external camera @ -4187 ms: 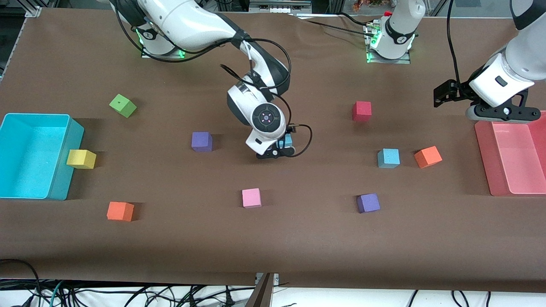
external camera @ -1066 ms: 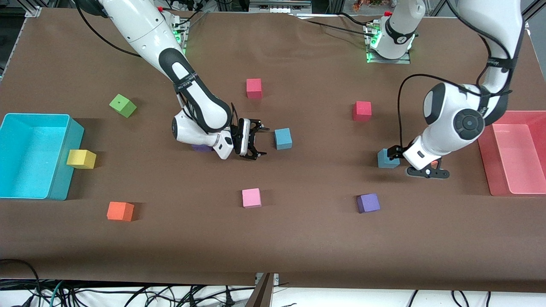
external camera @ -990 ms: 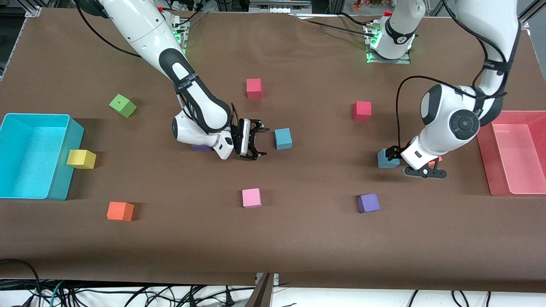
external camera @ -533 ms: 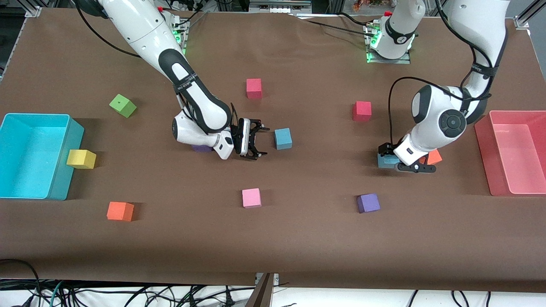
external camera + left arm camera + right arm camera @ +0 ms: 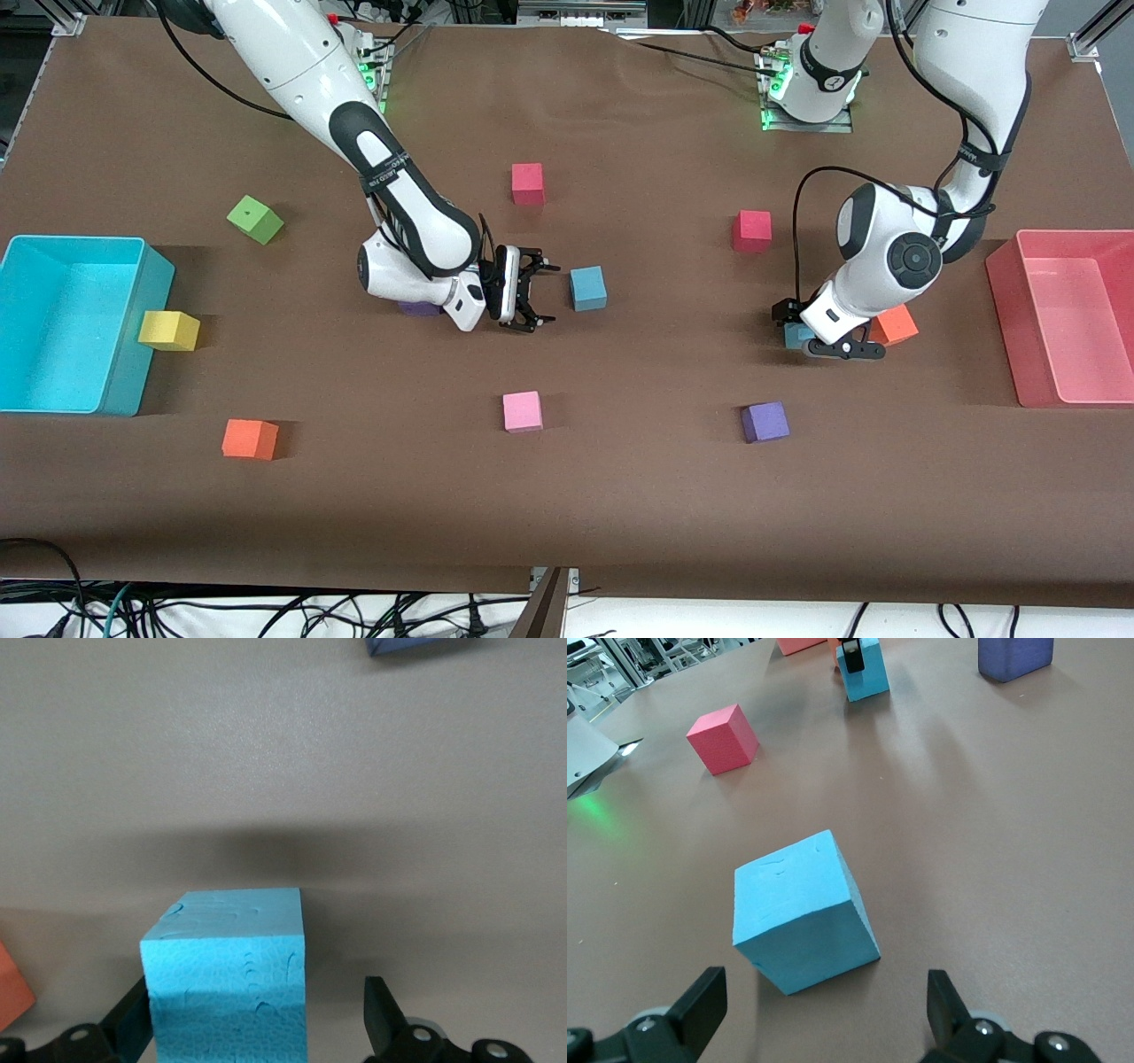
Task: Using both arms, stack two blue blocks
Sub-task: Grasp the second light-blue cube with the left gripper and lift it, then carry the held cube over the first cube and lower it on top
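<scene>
My left gripper should close: the blue block is between its fingers.
One blue block [image 5: 588,288] sits near the table's middle. My right gripper [image 5: 549,294] is open and empty, low beside it on the right arm's side; in the right wrist view the block [image 5: 802,912] lies just ahead of the spread gripper [image 5: 822,1010]. The second blue block [image 5: 796,336] sits toward the left arm's end, partly hidden by my left gripper [image 5: 813,331]. In the left wrist view this block [image 5: 226,979] stands between the open gripper's [image 5: 257,1028] fingers, against one finger and apart from the other.
An orange block [image 5: 893,324] lies right beside the left gripper. A purple block [image 5: 765,422] and a pink block [image 5: 522,411] lie nearer the camera. Two red blocks [image 5: 752,230] [image 5: 528,183] lie farther. A pink bin [image 5: 1001,328] and a cyan bin [image 5: 133,354] stand at the table's ends.
The right gripper drew back from its blue block, then stayed still. The left gripper came down and slid over the second blue block until its fingers straddle it.
</scene>
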Controlling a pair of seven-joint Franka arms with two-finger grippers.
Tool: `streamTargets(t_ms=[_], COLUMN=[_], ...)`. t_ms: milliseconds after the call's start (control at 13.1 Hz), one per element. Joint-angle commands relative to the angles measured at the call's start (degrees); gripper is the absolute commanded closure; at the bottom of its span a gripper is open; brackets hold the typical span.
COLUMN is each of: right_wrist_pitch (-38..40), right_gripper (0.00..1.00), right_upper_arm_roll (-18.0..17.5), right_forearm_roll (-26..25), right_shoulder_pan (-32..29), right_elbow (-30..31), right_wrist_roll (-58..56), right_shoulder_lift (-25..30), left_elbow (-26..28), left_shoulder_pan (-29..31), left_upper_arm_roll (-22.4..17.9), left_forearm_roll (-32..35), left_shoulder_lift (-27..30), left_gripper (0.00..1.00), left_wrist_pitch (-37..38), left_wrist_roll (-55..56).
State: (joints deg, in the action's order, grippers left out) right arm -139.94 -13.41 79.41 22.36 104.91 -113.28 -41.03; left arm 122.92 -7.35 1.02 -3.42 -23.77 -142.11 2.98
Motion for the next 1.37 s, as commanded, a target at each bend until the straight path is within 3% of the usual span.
streamTargets(t_ms=[0,228,381,609,837,1142,1294], right_wrist_pitch=[0.81,0.81,1.07,1.77,2.13,2.13,2.13], right_gripper=[0.00,0.00,0.00,0.00,0.00,0.00,0.00], right_upper_arm_roll=[-0.83,-0.83,-0.83,-0.83,-0.74,-0.74,-0.74], right_forearm_roll=[1.18,1.18,1.18,1.18,1.18,1.18,1.18], right_shoulder_pan=[-0.83,-0.92,-0.92,-1.00,-1.18,-1.27,-1.27], right_elbow=[-0.76,-0.76,-0.76,-0.85,-0.85,-0.76,-0.85], right_wrist_roll=[-1.68,-1.68,-1.68,-1.77,-1.77,-1.77,-1.77], right_shoulder_lift=[-0.81,-0.72,-0.72,-0.72,-0.72,-0.63,-0.72], left_elbow=[0.56,0.56,0.56,-0.48,-3.99,-12.08,-14.27], left_shoulder_pan=[-0.56,-0.56,-0.56,-0.82,-3.19,-5.30,-10.73], left_upper_arm_roll=[-0.40,-0.40,-0.40,0.30,3.98,13.90,14.10], left_forearm_roll=[-0.54,-0.36,-0.28,-0.97,-1.15,-4.49,-4.58], left_shoulder_lift=[-0.31,-0.31,1.08,7.05,10.31,10.67,8.49], left_gripper=[0.36,0.79,0.97,1.00,1.00,1.00,1.00], left_wrist_pitch=[-1.32,-1.32,-0.63,5.15,12.10,19.59,19.68], left_wrist_roll=[-0.87,-0.96,-0.96,0.00,6.48,23.49,32.57])
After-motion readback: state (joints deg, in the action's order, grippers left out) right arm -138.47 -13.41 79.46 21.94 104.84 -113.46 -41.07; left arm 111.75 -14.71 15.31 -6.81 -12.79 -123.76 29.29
